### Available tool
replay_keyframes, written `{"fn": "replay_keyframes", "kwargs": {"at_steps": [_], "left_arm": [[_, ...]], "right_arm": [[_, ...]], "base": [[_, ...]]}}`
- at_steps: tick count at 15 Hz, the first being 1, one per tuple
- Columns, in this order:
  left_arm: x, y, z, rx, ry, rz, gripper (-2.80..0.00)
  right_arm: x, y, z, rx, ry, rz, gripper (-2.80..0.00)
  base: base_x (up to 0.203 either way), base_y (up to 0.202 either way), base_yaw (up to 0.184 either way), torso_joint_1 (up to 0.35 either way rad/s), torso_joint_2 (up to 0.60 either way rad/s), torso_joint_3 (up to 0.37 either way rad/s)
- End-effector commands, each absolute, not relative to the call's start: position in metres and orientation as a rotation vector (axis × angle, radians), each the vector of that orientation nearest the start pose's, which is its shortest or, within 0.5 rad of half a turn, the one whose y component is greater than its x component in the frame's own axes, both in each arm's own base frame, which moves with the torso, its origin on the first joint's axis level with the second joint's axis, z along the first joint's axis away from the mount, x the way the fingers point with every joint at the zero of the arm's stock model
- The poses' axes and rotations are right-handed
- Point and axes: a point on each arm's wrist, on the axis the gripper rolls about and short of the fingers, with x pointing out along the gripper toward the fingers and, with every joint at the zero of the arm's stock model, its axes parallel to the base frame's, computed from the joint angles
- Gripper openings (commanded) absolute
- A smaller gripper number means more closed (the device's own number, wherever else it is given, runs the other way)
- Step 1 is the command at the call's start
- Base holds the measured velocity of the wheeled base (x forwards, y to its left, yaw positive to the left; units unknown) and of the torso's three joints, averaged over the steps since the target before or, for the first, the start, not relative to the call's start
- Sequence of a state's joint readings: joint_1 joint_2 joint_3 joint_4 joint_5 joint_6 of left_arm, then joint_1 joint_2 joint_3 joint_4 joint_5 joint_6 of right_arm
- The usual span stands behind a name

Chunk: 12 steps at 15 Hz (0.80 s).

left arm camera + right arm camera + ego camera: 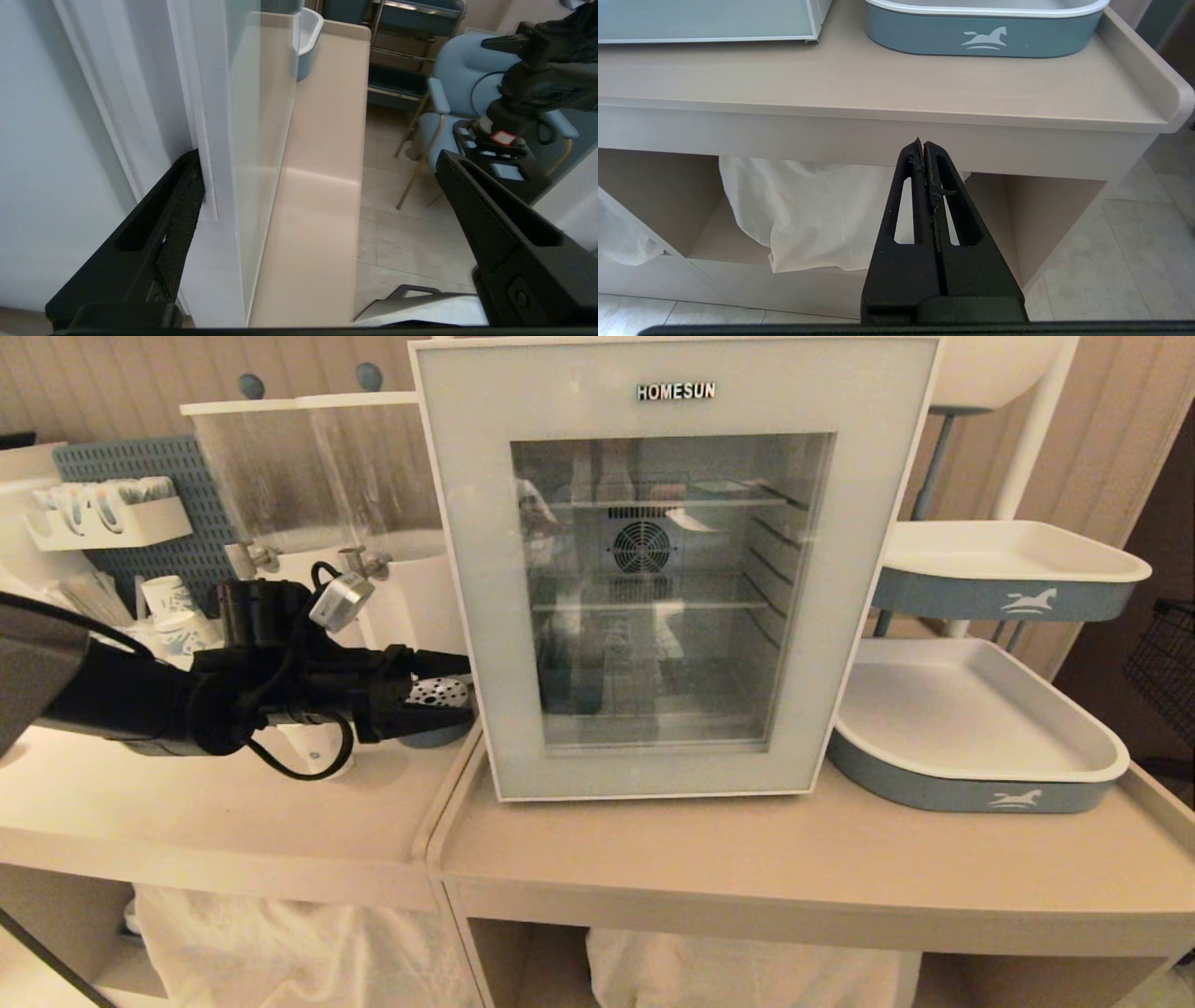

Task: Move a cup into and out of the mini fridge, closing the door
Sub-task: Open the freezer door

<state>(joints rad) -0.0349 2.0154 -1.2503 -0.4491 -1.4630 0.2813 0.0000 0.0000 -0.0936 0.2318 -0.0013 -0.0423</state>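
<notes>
The left gripper pulls the door [467, 569] by its side edge [478, 685] next, with one finger behind it and the gripper still open, to open the mini fridge's shelves to a cup.
The mini fridge [672, 569] stands on the beige counter. Its door [467, 569] is closed, with HOMESUN lettering above the glass window. My left gripper [465, 689] reaches in from the left and is open at the door's left edge. In the left wrist view this gripper [317, 158] straddles that edge. One finger [177, 224] lies against the fridge's white side [70, 140] and the other hangs in front of the door [261, 116]. A white cup [313, 747] on the counter is mostly hidden behind my left arm. My right gripper [922, 142] is shut and empty, below the counter's front.
Two white dispensers [308, 495] with clear tops stand left of the fridge, and one of their two round perforated drip plates shows beside my left gripper. Blue-printed cups [173, 602] sit at the back left. Two grey-blue trays [980, 793] stand on the right. White cloth [808, 210] hangs under the counter.
</notes>
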Motion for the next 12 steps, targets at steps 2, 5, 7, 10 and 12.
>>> {"fn": "replay_keyframes", "kwargs": {"at_steps": [2, 5, 7, 10, 12], "left_arm": [[0.347, -0.043, 0.198, 0.009, 0.032, -1.545, 0.00], [0.318, -0.056, 0.212, 0.029, 0.009, -1.590, 0.00], [0.290, -0.068, 0.224, 0.048, -0.013, -1.634, 0.00], [0.225, -0.086, 0.247, 0.078, -0.063, -1.742, 0.00], [0.175, -0.088, 0.262, 0.078, -0.083, -1.807, 0.00]], "right_arm": [[-0.032, 0.000, 0.077, -0.043, 0.140, 0.001, -2.80], [-0.032, 0.000, 0.077, -0.043, 0.140, 0.001, -2.80], [-0.032, 0.000, 0.077, -0.043, 0.140, 0.001, -2.80], [-0.032, 0.000, 0.077, -0.043, 0.140, 0.001, -2.80], [-0.032, 0.000, 0.077, -0.043, 0.140, 0.001, -2.80]], "base": [[0.000, 0.000, 0.000, 0.000, 0.00, 0.000], [0.000, 0.000, 0.000, 0.000, 0.00, 0.000], [0.000, 0.000, 0.000, 0.000, 0.00, 0.000], [0.000, 0.000, 0.000, 0.000, 0.00, 0.000], [0.000, 0.000, 0.000, 0.000, 0.00, 0.000]]}}
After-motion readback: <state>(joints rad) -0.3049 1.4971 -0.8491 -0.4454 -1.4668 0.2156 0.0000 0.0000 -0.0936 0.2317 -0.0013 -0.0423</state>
